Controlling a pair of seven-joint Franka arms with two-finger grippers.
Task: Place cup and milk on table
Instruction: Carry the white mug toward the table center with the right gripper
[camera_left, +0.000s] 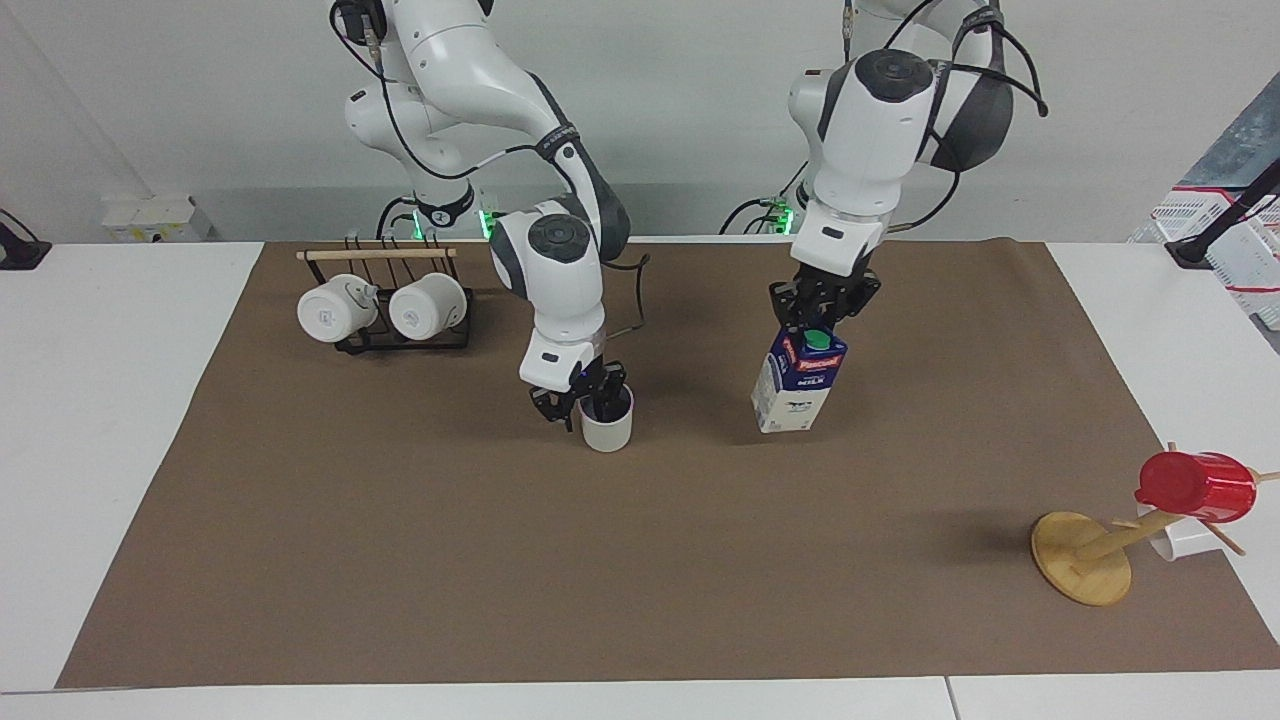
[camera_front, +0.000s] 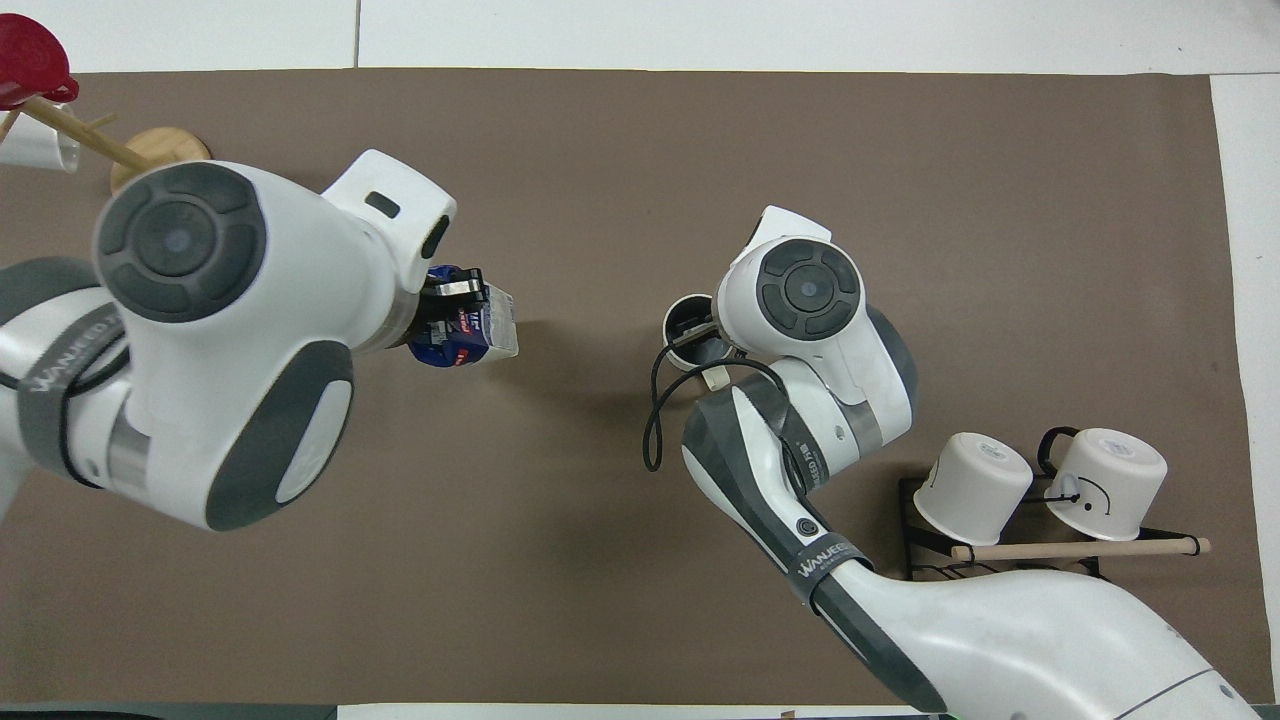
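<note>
The milk hangs tilted, short of the paper, so it's too early for my left gripper to let go. It should first carry the milk about 15 cm across, toward the white cup, and lower it about 6 cm, until the carton's bottom (camera_front: 505, 324) reaches the brown paper beside the cup.
The cup (camera_left: 607, 428) stands upright on the brown paper of the table (camera_left: 640, 580), near the middle. My right gripper (camera_left: 583, 402) is over its rim, open, with one finger inside the cup and one outside, clear of the wall. In the overhead view the right wrist hides only a small part of the cup (camera_front: 686, 322). My left gripper (camera_left: 822, 312) is shut on the top of the milk (camera_left: 795, 388), some way from the cup toward the left arm's end. The carton hangs slightly tilted with its base a few centimetres above the paper. It also shows in the overhead view (camera_front: 468, 328).
A black wire rack (camera_left: 400, 335) with two white mugs (camera_left: 385, 310) stands nearer the robots toward the right arm's end. A wooden mug tree (camera_left: 1082, 560) with a red cup (camera_left: 1195, 487) and a white cup (camera_left: 1182, 540) stands upright at the left arm's end.
</note>
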